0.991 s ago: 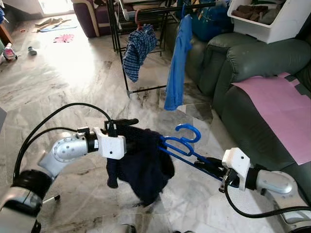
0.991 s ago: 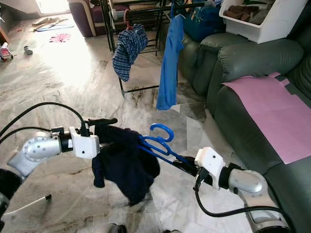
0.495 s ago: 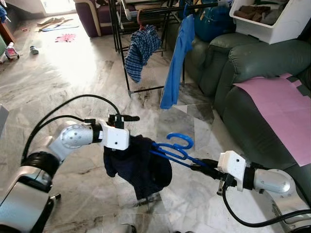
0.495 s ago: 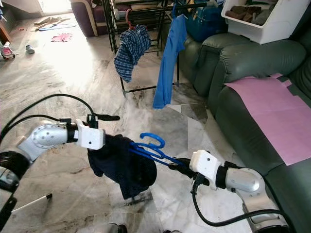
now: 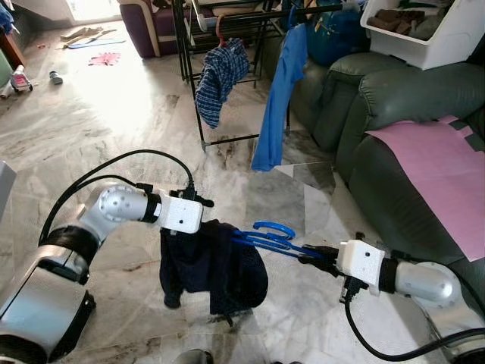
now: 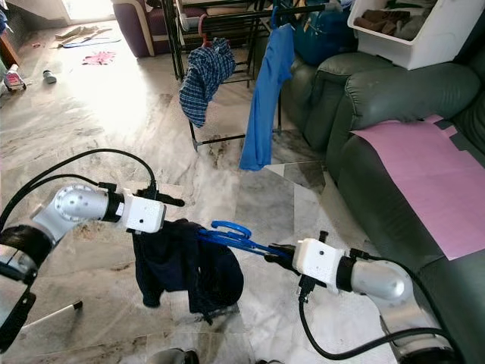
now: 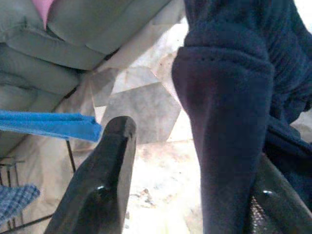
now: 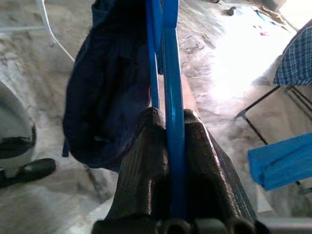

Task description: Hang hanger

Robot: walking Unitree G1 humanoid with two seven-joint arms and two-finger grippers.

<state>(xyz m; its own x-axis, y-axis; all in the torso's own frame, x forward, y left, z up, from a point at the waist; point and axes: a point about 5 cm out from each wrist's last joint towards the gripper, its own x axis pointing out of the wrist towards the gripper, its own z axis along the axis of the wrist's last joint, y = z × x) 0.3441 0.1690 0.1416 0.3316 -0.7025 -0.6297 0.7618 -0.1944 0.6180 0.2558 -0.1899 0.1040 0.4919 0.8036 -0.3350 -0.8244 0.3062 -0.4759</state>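
My left gripper grabs the garment by its top edge [image 5: 191, 227] next, where the garment drapes over one gripper finger, since the navy garment's body [image 5: 211, 267] hangs slack.
A blue plastic hanger [image 5: 267, 236] lies almost level above the marble floor, with its hook [image 6: 229, 226] pointing up. A dark navy garment [image 5: 212, 265] hangs from its far end. My right gripper [image 8: 168, 117] is shut on the hanger's blue bar, and it reaches in from the right [image 5: 317, 256]. My left gripper [image 5: 198, 203] is at the garment's top edge and stands open. In the left wrist view the cloth [image 7: 229, 122] drapes over one finger, while the other finger [image 7: 105, 180] is bare, with a gap beside it.
A black drying rack [image 5: 189, 45] stands ahead with a plaid shirt [image 5: 220, 76] and a blue shirt [image 5: 279, 98] on it. A dark green sofa [image 5: 394, 114] with a pink sheet [image 5: 439, 174] and a white bin [image 5: 424, 30] runs along the right.
The left arm has moved slightly to the back and right. The hanger now lies lower and flatter, and the navy garment hangs nearer the floor. The right gripper keeps its hold.
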